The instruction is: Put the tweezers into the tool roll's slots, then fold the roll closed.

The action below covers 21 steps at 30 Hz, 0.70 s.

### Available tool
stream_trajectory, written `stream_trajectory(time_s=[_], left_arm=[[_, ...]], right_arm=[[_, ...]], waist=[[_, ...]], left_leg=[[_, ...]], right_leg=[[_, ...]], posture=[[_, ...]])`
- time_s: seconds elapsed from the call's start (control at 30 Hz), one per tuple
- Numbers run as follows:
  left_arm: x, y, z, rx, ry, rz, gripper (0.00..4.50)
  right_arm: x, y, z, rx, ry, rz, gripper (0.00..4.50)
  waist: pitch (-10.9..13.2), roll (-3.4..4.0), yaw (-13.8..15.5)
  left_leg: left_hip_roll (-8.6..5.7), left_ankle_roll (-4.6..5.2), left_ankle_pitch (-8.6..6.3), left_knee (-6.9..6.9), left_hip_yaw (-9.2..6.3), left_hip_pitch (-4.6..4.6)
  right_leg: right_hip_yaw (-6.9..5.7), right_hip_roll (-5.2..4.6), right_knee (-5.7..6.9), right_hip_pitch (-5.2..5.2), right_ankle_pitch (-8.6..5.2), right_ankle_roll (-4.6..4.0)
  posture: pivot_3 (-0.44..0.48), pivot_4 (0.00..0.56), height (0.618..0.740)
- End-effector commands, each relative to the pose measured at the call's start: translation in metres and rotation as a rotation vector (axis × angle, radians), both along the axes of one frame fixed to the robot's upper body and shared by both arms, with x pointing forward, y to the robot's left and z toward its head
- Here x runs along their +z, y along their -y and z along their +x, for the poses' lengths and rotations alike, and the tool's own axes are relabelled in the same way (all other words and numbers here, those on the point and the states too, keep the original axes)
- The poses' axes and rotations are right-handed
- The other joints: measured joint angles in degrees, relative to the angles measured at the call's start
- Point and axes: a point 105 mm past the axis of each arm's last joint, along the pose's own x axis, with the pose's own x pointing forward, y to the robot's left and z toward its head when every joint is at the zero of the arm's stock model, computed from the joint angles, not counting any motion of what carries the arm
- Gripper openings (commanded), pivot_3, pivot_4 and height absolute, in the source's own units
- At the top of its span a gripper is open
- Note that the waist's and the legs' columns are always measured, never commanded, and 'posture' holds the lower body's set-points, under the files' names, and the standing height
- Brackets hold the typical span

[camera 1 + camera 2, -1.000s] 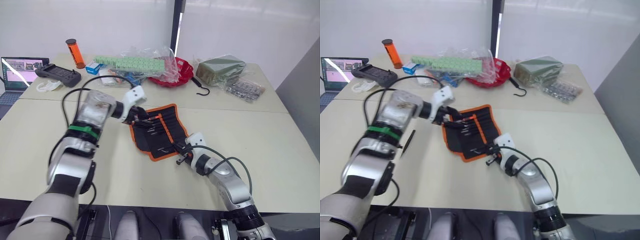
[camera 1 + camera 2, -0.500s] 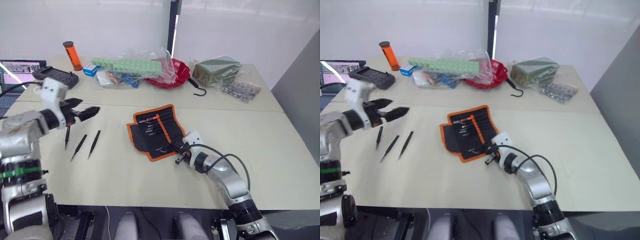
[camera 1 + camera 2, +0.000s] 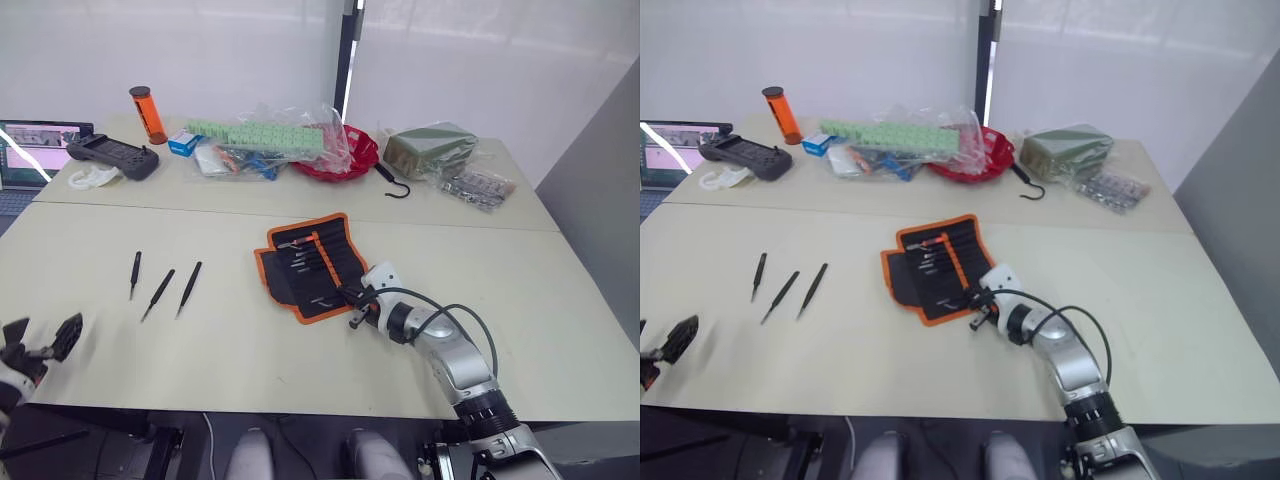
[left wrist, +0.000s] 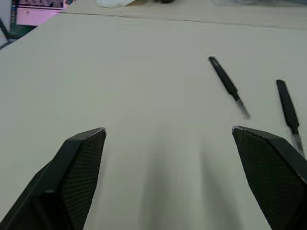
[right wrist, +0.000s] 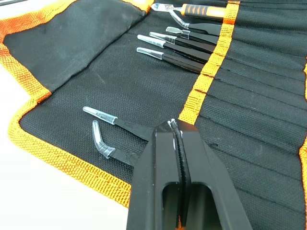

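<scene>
My left gripper picks up the black tweezers by their tip end (image 3: 132,292) next, leaving their joined end (image 3: 137,257) free to slide into the roll's slot.
The tool roll (image 3: 312,264) lies open at the table's middle, black with orange trim. Several tweezers (image 5: 169,46) with clear tip caps sit in its slots (image 5: 249,62), and two more (image 5: 109,118) are tucked in nearer the roll's edge. Three loose black tweezers (image 3: 159,291) lie on the bare table to the roll's left, and two of them (image 4: 227,84) show ahead of my left gripper. My left gripper (image 3: 40,341) is open and empty at the table's near left edge. My right gripper (image 5: 173,125) is shut, its tips resting on the roll's inner face at the near corner (image 3: 355,308).
Along the far edge stand a laptop (image 3: 38,140), a black controller (image 3: 110,155), an orange cylinder (image 3: 147,110), plastic bags with green strips (image 3: 265,133), a red bowl (image 3: 348,152), a dark green bag (image 3: 432,145), a black hook (image 3: 396,186) and blister packs (image 3: 476,186).
My left arm has pulled away from the roll, swung left and dropped to the near left edge, uncovering three loose tweezers. The right gripper has stayed at the roll's corner.
</scene>
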Motion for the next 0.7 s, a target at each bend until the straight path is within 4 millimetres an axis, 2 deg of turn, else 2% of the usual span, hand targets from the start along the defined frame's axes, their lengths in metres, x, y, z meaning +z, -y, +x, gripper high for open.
stream_trajectory(time_s=[0.03,0.2,0.37,0.57,0.7], left_arm=[[0.019,-0.001,-0.008,0.016,0.077,0.047,4.48],[0.016,-0.003,-0.012,0.033,0.064,0.046,4.48],[0.013,0.0,-0.003,-0.003,0.045,0.054,4.48],[0.026,0.016,0.039,-0.061,0.033,0.028,4.48],[0.021,0.02,0.068,-0.079,-0.056,0.01,4.48]], right_arm=[[-0.038,-0.003,-0.015,0.03,-0.138,-0.068,0.0],[-0.039,-0.004,-0.017,0.035,-0.142,-0.067,0.0],[-0.04,-0.004,-0.017,0.03,-0.144,-0.062,0.0],[-0.04,-0.002,-0.018,0.008,-0.144,-0.055,0.0],[-0.039,0.0,-0.019,-0.012,-0.138,-0.058,0.0]], waist=[[0.0,0.0,0.0],[0.0,0.0,-0.1],[0.0,0.0,-0.1],[0.0,0.0,-0.1],[0.0,0.01,0.0]], left_leg=[[0.01,0.0,0.0,0.0,0.01,0.01],[0.05,0.02,0.01,-0.07,0.06,0.02],[0.05,0.02,0.01,-0.35,0.17,0.18],[0.09,0.02,0.02,-0.56,0.17,0.29],[0.08,0.13,0.08,-0.61,0.16,0.27]], right_leg=[[0.0,0.01,0.0,-0.01,-0.03,-0.05],[0.01,0.04,0.01,-0.06,-0.1,-0.16],[0.06,0.05,-0.01,-0.07,-0.17,-0.25],[0.07,0.13,-0.01,-0.08,-0.21,-0.33],[0.07,0.16,-0.01,-0.09,-0.23,-0.32]], posture=[[0.0,0.15,0.738],[0.0,0.15,0.738],[0.0,0.15,0.738],[0.0,0.15,0.738],[0.0,0.15,0.738]])
